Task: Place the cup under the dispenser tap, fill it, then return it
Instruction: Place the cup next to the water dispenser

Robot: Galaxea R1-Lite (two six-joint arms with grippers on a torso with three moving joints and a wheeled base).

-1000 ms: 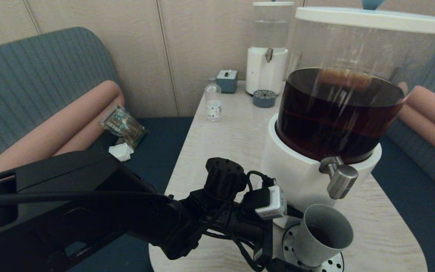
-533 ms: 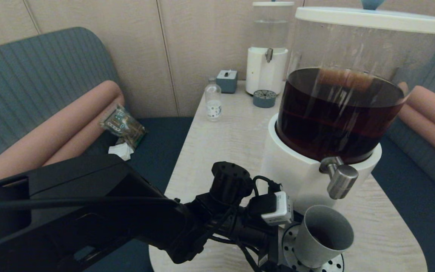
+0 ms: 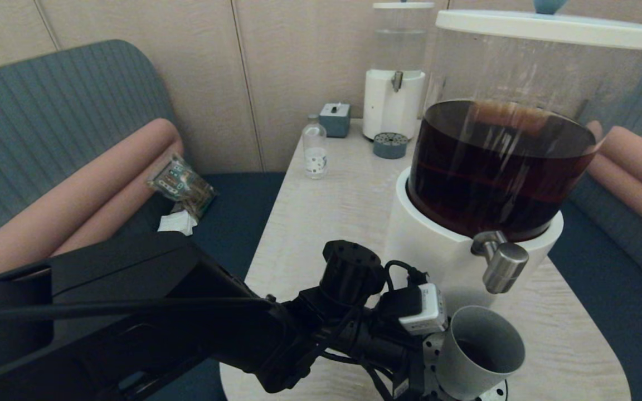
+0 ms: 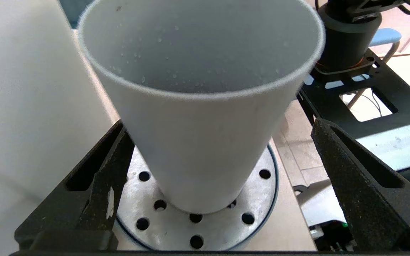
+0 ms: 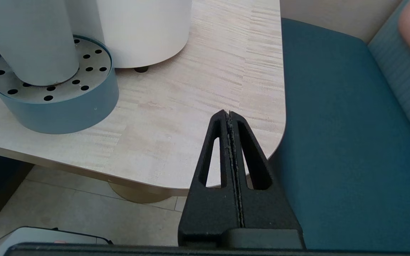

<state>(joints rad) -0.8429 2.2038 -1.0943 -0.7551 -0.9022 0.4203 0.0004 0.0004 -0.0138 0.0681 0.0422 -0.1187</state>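
Observation:
My left fingertips reach the grey cup only at its near side (image 3: 456, 364), drip tray showing below, so my left gripper moves forward, before it closes.
The grey cup (image 3: 480, 356) stands on the perforated round drip tray (image 4: 205, 227) just below the brushed-steel dispenser tap (image 3: 502, 267) of the big dispenser (image 3: 499, 161) of dark liquid. Its inside looks dark low down, and droplets cling to its inner wall (image 4: 198, 46). My left gripper (image 4: 219, 122) is open around the cup. One finger (image 4: 109, 170) is close beside it and the other finger (image 4: 347, 177) stands clear. My right gripper (image 5: 229, 113) is shut and empty over the table's near right corner, away from the cup (image 5: 34, 42).
At the table's far end stand a smaller clear-liquid dispenser (image 3: 393, 72), a glass bottle (image 3: 315, 150), a small grey box (image 3: 335, 118) and a little drip tray (image 3: 390, 146). A snack packet (image 3: 181, 184) lies on the left bench. The blue tray wall (image 5: 66, 106) sits near the table's front edge.
My left arm has pushed forward and to the right, bringing its fingers further round the cup. The cup has shifted very slightly toward the near edge. The right gripper shows no earlier frame.

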